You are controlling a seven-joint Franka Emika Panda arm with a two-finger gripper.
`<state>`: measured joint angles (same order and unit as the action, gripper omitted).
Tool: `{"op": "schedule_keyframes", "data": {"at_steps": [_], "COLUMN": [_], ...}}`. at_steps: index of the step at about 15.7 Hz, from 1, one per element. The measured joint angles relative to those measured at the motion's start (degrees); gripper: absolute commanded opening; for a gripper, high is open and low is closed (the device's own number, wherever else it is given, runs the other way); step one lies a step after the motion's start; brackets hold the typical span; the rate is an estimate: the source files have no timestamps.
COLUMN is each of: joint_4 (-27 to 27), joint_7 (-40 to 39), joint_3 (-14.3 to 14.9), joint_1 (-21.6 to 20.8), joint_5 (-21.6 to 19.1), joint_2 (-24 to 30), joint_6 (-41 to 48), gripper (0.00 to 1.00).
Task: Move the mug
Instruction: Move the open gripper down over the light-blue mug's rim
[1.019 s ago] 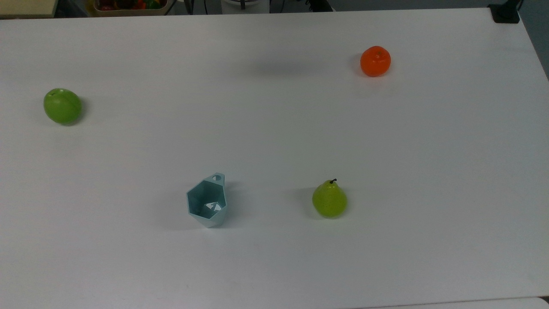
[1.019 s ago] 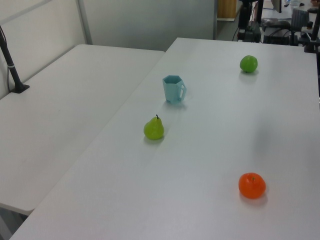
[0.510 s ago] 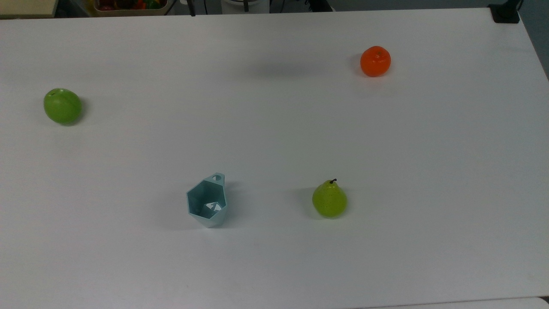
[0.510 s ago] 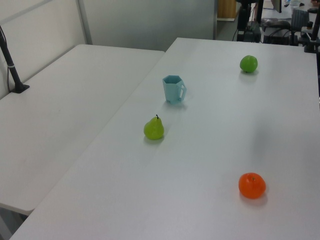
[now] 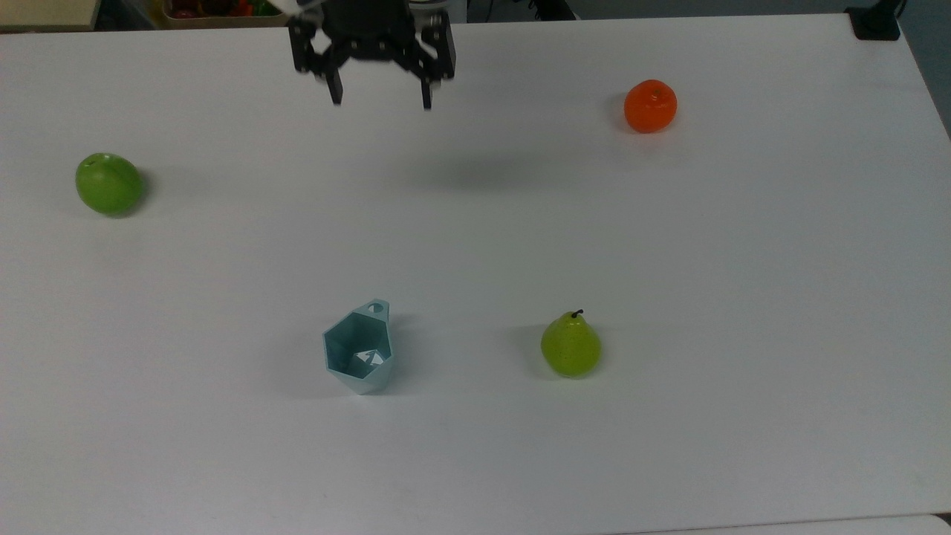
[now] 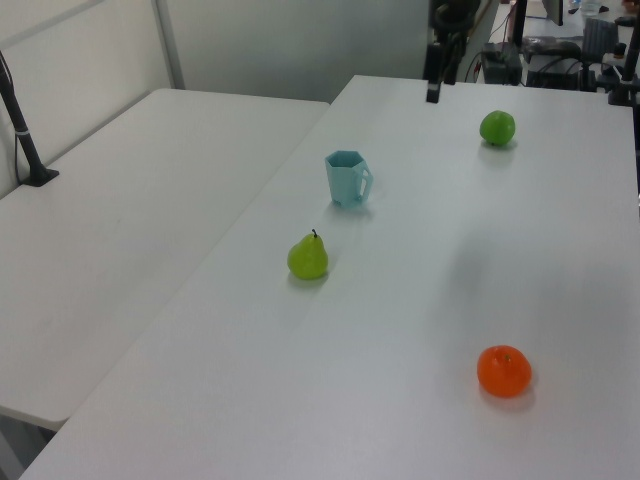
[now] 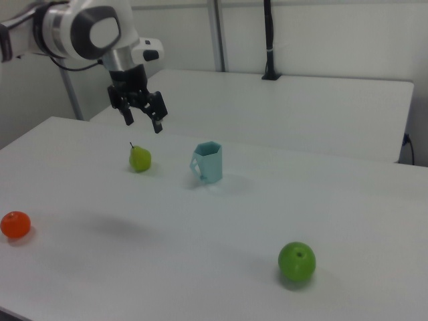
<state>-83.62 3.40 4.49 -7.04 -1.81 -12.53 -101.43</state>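
Observation:
My gripper grips the pale blue-teal mug by its small tab handle [image 6: 367, 184] next, to move the mug across the white table.
The mug [image 5: 358, 351] is a pale blue-teal faceted cup standing upright on the white table [image 5: 669, 245], its tab handle toward the top view's upper edge. It also stands mid-table in the left view [image 6: 347, 179] and in the right view [image 7: 208, 162]. My gripper [image 5: 380, 99] hangs high above the table near the top view's upper edge, open and holding nothing, far from the mug. In the right view the gripper [image 7: 142, 124] hovers up to the left of the mug; in the left view the gripper [image 6: 436, 92] reaches in near the upper edge.
A green pear [image 5: 570, 347] stands to the mug's right in the top view. A green apple [image 5: 108, 183] lies far left and an orange [image 5: 650, 106] at the upper right. A second white table [image 6: 130, 210] adjoins in the left view.
The arm has come into view at the top view's upper edge, with the gripper open, and its shadow on the table has shifted. Mug and fruit have not moved.

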Motion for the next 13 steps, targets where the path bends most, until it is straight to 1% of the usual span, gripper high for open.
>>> {"op": "schedule_keyframes", "data": {"at_steps": [5, 8, 13], "joint_4": [0.61, 0.63, 0.77], "joint_7": [4.49, 8.73, 10.29], "joint_3": [-0.05, -0.04, 0.15], "joint_1": [-0.69, -1.06, -1.07], "joint_5": [0.0, 0.34, 1.51], "joint_2": [-5.77, -9.8, -15.95], "joint_6": [-10.03, -17.42, -25.73], "gripper": [1.0, 0.92, 0.89]}}
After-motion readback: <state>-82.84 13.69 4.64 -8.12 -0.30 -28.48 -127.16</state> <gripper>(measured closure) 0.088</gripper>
